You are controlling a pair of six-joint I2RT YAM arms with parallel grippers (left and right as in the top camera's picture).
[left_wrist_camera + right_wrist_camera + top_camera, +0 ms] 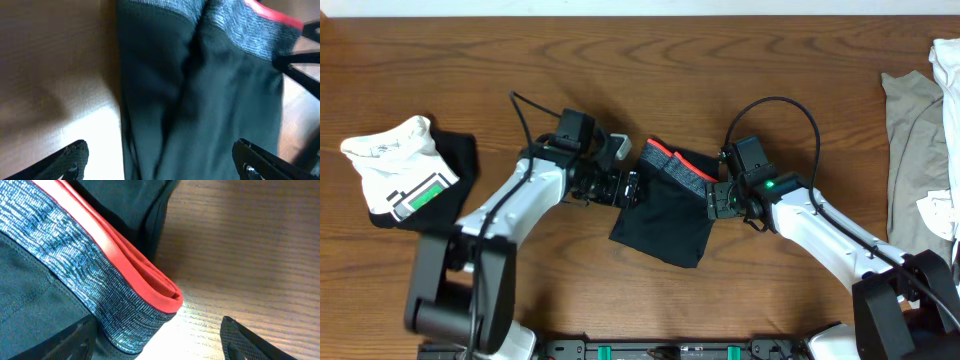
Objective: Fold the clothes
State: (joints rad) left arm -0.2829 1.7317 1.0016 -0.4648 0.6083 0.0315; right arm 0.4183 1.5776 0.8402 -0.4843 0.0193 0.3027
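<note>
I will next grab the black pants with my left gripper across the black fabric just below the grey-and-red waistband (672,168) (245,25), to stack them folded.
The black pants (665,215) lie folded into a small rectangle at the table's middle, grey-and-red waistband (672,168) at the far end. My left gripper (630,188) is open at the pants' left edge; in the left wrist view its fingers (157,160) straddle the black fabric (200,110). My right gripper (718,200) is open at the right end of the waistband; in the right wrist view its fingers (160,342) straddle the waistband corner (140,315). A white top with a green patch (405,170) lies folded at the left on black cloth. A grey-beige top (920,150) lies at the right edge.
A white garment (940,210) lies on the grey-beige top at the right edge. Black cables loop from both arms above the pants. The wooden table (620,60) runs bare along the far side.
</note>
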